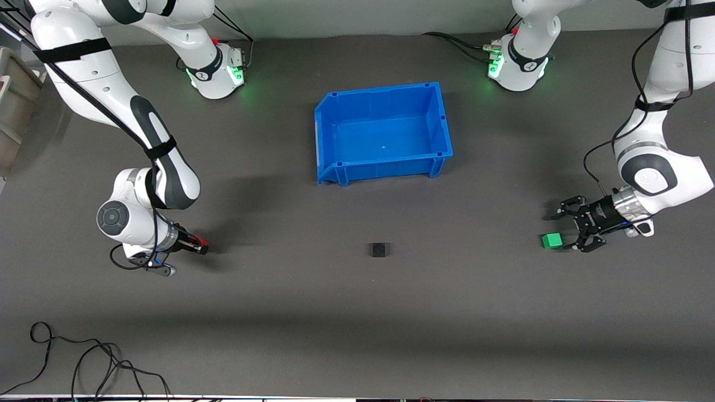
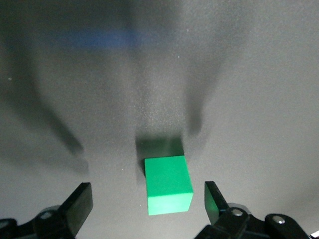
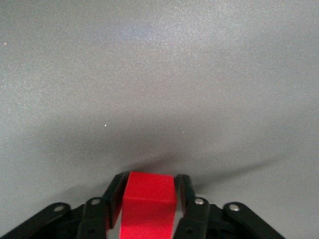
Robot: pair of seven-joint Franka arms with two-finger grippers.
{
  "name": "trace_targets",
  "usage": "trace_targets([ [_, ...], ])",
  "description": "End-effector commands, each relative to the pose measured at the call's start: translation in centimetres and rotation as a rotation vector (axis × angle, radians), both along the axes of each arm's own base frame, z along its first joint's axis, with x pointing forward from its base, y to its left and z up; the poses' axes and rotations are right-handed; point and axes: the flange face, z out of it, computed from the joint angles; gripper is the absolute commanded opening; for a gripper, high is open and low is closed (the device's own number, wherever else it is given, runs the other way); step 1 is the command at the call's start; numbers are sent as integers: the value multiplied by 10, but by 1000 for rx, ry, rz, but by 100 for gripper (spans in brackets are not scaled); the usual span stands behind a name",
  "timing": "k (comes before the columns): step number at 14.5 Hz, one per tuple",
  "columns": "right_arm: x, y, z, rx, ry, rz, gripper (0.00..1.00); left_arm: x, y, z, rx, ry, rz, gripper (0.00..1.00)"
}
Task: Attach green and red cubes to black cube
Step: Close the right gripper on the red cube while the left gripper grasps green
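My left gripper should next grab the green cube's opposite sides, so its free side can meet the black cube [image 1: 379,249].
The green cube [image 1: 552,240] lies on the table toward the left arm's end. My left gripper [image 1: 571,230] is open and low at it. In the left wrist view the green cube [image 2: 168,183] sits partly between the fingertips [image 2: 82,199] of my left gripper [image 2: 148,198], touching neither. My right gripper [image 1: 200,246] is shut on the red cube [image 1: 204,243], low over the table toward the right arm's end. The right wrist view shows the red cube [image 3: 148,206] clamped in my right gripper [image 3: 149,183]. The black cube [image 1: 379,249] lies alone on the table between the two grippers.
An empty blue bin [image 1: 335,167] stands farther from the front camera than the black cube, between the arm bases. A loose black cable [image 1: 72,357] lies near the table's front edge at the right arm's end. A beige box [image 1: 11,106] sits off that end.
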Motion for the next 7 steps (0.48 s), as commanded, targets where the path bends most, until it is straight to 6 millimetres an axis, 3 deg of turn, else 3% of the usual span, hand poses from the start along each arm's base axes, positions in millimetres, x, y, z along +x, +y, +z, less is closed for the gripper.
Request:
trace_targets([
  [1,1,2,0,7,-14,-23,32,0,-7,-5,6,-14,6,100],
  [3,1,2,0,7,-20,-23,2,0,-5,-7,14,-14,12,100],
  [5,2,2,1,8,-22,-28,0,0,-5,-9,17,-13,12,98],
  [7,4,3,8,6,-35,-83,0,2,-4,-8,18,-17,12,58],
])
